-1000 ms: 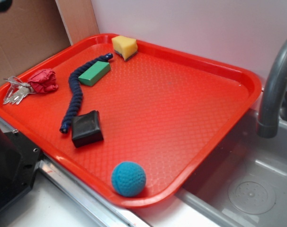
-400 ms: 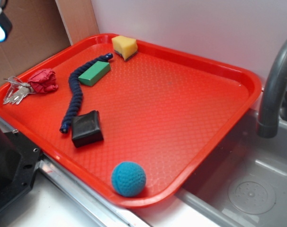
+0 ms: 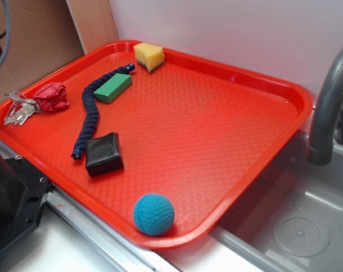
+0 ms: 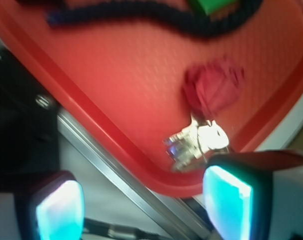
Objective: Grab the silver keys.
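Note:
The gripper grabs the silver keys by their ring (image 3: 16, 99) next, to pick them up off the red tray.
The silver keys (image 3: 18, 109) lie at the left corner of the red tray (image 3: 228, 73), beside a bunched red cloth (image 3: 51, 96). In the wrist view the silver keys (image 4: 197, 141) shine just above my right fingertip, with the red fob (image 4: 215, 89) beyond them. My gripper (image 4: 144, 202) hovers open over the tray's rim, nothing between its cyan pads (image 4: 60, 210). In the exterior view only a sliver of the arm shows at the top left edge.
On the tray lie a dark blue braided rope (image 3: 89, 116), a green block (image 3: 112, 88), a yellow sponge (image 3: 149, 56), a black block (image 3: 103, 153) and a teal ball (image 3: 154, 213). A grey faucet (image 3: 329, 102) and sink stand to the right.
The arm at the exterior view's top left edge has shifted down and further out of frame. The things on the tray have not moved.

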You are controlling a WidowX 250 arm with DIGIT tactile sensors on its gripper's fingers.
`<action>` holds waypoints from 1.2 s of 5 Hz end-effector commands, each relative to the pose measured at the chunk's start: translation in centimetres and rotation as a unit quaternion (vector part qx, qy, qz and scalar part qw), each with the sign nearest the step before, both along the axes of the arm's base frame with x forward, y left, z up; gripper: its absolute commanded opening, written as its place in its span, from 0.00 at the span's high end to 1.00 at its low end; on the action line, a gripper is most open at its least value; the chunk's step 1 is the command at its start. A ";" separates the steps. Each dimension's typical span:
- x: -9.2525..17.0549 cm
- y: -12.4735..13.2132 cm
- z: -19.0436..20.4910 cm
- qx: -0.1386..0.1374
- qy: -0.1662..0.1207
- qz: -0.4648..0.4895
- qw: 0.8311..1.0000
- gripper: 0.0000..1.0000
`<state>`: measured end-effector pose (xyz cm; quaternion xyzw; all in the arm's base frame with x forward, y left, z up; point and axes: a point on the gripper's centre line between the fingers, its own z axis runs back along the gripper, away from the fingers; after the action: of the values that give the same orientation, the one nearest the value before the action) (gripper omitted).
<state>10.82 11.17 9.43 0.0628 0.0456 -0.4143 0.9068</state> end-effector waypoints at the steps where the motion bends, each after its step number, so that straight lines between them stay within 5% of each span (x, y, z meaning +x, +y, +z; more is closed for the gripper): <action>1: 3.1 1.9 0.6 0.075 -0.060 -0.046 0.994 0.00; 2: 3.3 2.6 -0.8 0.102 -0.054 -0.043 0.992 0.00; 3: 3.1 3.7 -4.8 0.096 0.004 -0.016 0.995 0.00; 4: 3.5 4.0 -6.5 0.089 0.018 -0.015 0.996 0.00; 5: 4.1 3.8 -8.3 0.111 0.044 -0.010 0.993 0.07; 6: 4.0 4.0 -7.9 0.110 0.028 0.009 0.993 1.00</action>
<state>14.26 15.22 1.18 0.1472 0.1314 -0.4138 0.8887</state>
